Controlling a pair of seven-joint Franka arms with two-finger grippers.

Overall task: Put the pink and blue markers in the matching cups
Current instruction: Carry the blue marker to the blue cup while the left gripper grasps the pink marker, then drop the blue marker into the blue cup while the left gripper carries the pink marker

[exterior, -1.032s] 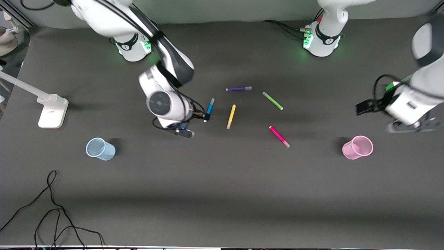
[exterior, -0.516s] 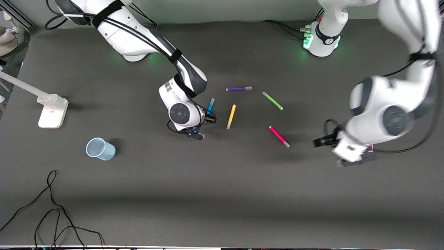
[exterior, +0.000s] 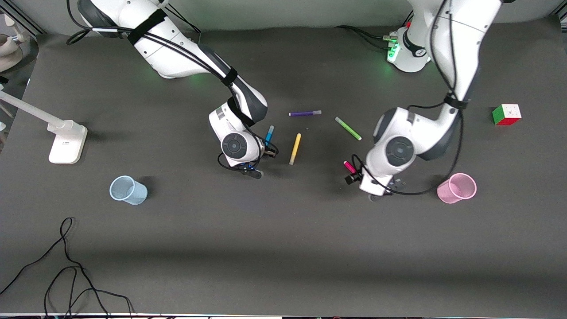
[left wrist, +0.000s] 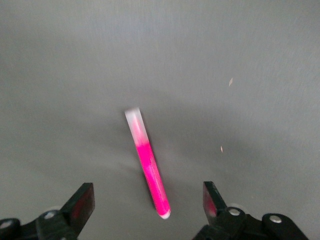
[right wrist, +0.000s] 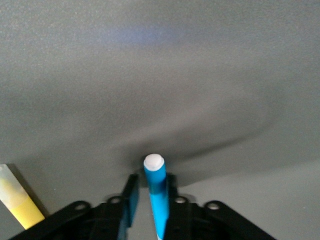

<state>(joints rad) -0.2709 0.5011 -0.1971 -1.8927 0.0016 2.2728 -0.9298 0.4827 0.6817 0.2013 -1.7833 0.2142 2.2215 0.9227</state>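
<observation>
The left gripper should next place the pink marker in the matching pink cup, so it should grab the marker by the end of its body opposite its cap (left wrist: pixel 160 200).
The blue marker (exterior: pixel 269 134) lies on the table at mid-table. My right gripper (exterior: pixel 265 153) is down at its nearer end. In the right wrist view the blue marker (right wrist: pixel 156 186) runs between the fingers of the right gripper (right wrist: pixel 150 189); one finger touches it and a thin gap shows at the other. The pink marker (exterior: pixel 349 166) lies partly under my left gripper (exterior: pixel 354 176). In the left wrist view the left gripper (left wrist: pixel 147 201) is wide open astride the end of the pink marker (left wrist: pixel 148 167). The pale blue cup (exterior: pixel 127 189) and the pink cup (exterior: pixel 457 188) stand upright.
A yellow marker (exterior: pixel 295 149), a purple marker (exterior: pixel 304 113) and a green marker (exterior: pixel 348 128) lie between the two grippers. A colour cube (exterior: pixel 506 114) sits at the left arm's end. A white stand (exterior: pixel 66 141) and loose cables (exterior: pixel 66 266) are at the right arm's end.
My left arm has swung from over the pink cup's end of the table to over the pink marker. My right gripper has shifted slightly and come down around the blue marker.
</observation>
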